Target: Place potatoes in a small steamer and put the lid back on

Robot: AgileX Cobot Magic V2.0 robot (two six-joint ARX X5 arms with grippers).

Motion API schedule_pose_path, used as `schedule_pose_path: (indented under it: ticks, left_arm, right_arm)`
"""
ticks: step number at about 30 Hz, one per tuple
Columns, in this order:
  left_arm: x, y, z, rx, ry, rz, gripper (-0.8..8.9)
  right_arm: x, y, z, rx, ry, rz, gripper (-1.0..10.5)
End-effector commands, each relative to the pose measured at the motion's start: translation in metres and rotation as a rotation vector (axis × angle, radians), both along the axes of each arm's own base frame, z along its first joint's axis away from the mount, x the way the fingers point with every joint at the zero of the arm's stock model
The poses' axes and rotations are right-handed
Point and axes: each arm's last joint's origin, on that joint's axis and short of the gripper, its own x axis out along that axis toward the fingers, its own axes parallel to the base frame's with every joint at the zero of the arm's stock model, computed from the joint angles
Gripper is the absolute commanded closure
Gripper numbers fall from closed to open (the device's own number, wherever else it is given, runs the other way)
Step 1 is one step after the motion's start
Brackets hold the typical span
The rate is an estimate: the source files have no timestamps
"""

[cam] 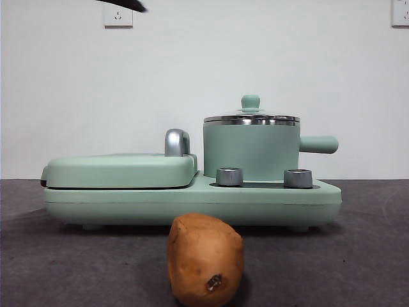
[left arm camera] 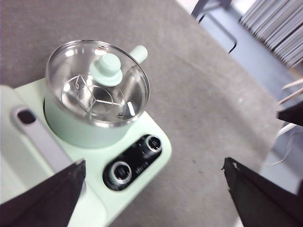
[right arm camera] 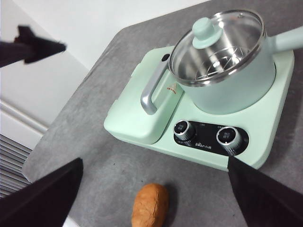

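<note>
The glass lid [cam: 251, 117] spans the whole steamer and is too wide for the fingers, so the robot's left gripper should next grab it by its narrow green knob [cam: 250, 102].
The tan-brown potato [cam: 205, 259] lies on the grey table in front of the appliance, dark blemish toward the camera; it also shows in the right wrist view [right arm camera: 150, 205]. The small mint-green steamer [cam: 251, 151] stands on the right half of the appliance base, its handle pointing right. The glass lid [cam: 251, 117] with its green knob sits on it, also in the left wrist view [left arm camera: 98, 81] and the right wrist view [right arm camera: 216, 45]. My left gripper [left arm camera: 151, 198] hangs open high above the griddle's side. My right gripper [right arm camera: 156, 194] hangs open high above the potato. Both are empty.
The flat mint-green griddle cover [cam: 120, 170] with a silver handle [cam: 177, 142] fills the left half of the base [cam: 192, 203]. Two steel knobs [cam: 229, 176] sit on the front. The table's edge shows in the right wrist view [right arm camera: 57, 118]. The black tip [cam: 124, 5] of my left gripper shows at the top.
</note>
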Motion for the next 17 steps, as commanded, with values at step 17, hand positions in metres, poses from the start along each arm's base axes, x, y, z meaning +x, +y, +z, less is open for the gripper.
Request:
schedule_pose_path:
  ticks: [17]
  left_arm:
    - [0.092,-0.14,-0.028,0.302,-0.141,0.066,3.46]
  right_arm:
    - [-0.001,0.0,0.005,-0.001,-0.013,0.013,4.6]
